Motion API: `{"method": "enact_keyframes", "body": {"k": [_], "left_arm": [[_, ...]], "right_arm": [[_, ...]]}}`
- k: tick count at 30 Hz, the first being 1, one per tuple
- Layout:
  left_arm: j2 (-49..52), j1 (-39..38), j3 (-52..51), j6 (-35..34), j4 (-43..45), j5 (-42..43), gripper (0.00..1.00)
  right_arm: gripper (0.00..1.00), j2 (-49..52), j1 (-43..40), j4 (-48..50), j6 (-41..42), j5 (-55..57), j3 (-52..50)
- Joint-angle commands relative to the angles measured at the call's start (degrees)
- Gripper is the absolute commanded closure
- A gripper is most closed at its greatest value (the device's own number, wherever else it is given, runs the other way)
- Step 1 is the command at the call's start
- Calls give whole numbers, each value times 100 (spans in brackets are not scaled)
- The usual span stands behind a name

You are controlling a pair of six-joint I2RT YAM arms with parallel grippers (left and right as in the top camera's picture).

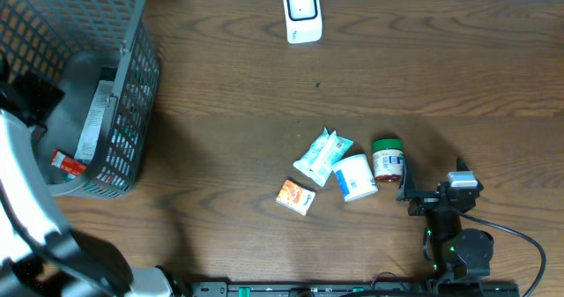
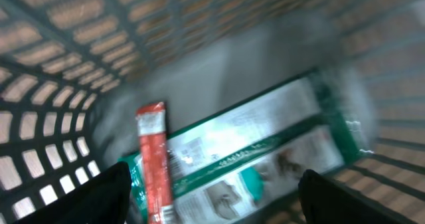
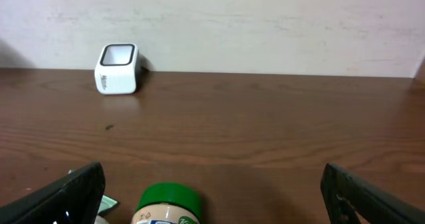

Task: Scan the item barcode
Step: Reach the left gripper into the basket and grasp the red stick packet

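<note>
My left gripper is to grab the red packet next across its narrow red body (image 1: 68,163) (image 2: 156,164), so the packet's white printed ends stay uncovered for the barcode scan.
The white barcode scanner (image 1: 302,13) stands at the table's far edge and shows again as the scanner (image 3: 117,68) in the right wrist view. My left gripper (image 2: 212,207) is open inside the grey mesh basket (image 1: 132,85), above a red packet (image 2: 154,161) lying on a green-and-white packet (image 2: 265,151); nothing is between its fingers. My right gripper (image 3: 212,204) is open near the table's front edge, just in front and to the right of a green-lidded jar (image 3: 169,201), which lies on its side as the jar (image 1: 388,159) in the overhead view.
Left of the jar lie a white tub (image 1: 355,177), two teal pouches (image 1: 322,154) and a small orange box (image 1: 296,196). The basket fills the far left corner, with my left arm (image 1: 26,182) reaching into it.
</note>
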Motion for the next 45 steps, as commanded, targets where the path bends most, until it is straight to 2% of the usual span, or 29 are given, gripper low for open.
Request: {"method": "enact_keyframes", "body": {"k": [1, 10, 15, 16, 18, 21, 26, 34, 37, 40, 45], "left_arm": [[715, 199, -92, -459, -164, -221, 19], [1958, 251, -302, -527, -262, -426, 19], [2275, 249, -531, -527, -151, -485, 20], [2302, 251, -608, -525, -68, -485, 27], [2299, 251, -765, -525, 114, -481, 49], [2264, 247, -796, -494, 149, -330, 92], [1506, 247, -546, -354, 131, 210, 93], [-1292, 203, -487, -442, 586, 243, 93], [-2013, 20, -487, -439, 614, 494, 92], [-2627, -450, -490, -400, 527, 839, 93], [-2997, -2175, -684, -396, -116, 1003, 93]], "right_arm": [[1, -26, 31, -9, -87, 35, -17], [1, -26, 31, -9, -87, 35, -17], [1, -26, 31, -9, -87, 35, -17], [1, -26, 31, -9, -87, 35, -17], [1, -26, 31, -9, -87, 35, -17], [1, -26, 33, -11, -87, 35, -17], [1, -26, 33, -9, -87, 35, -17], [1, -26, 33, -9, -87, 35, -17], [1, -26, 33, -9, -87, 35, -17], [1, -26, 33, -9, -87, 35, -17], [1, -26, 33, -9, -87, 35, -17]]}}
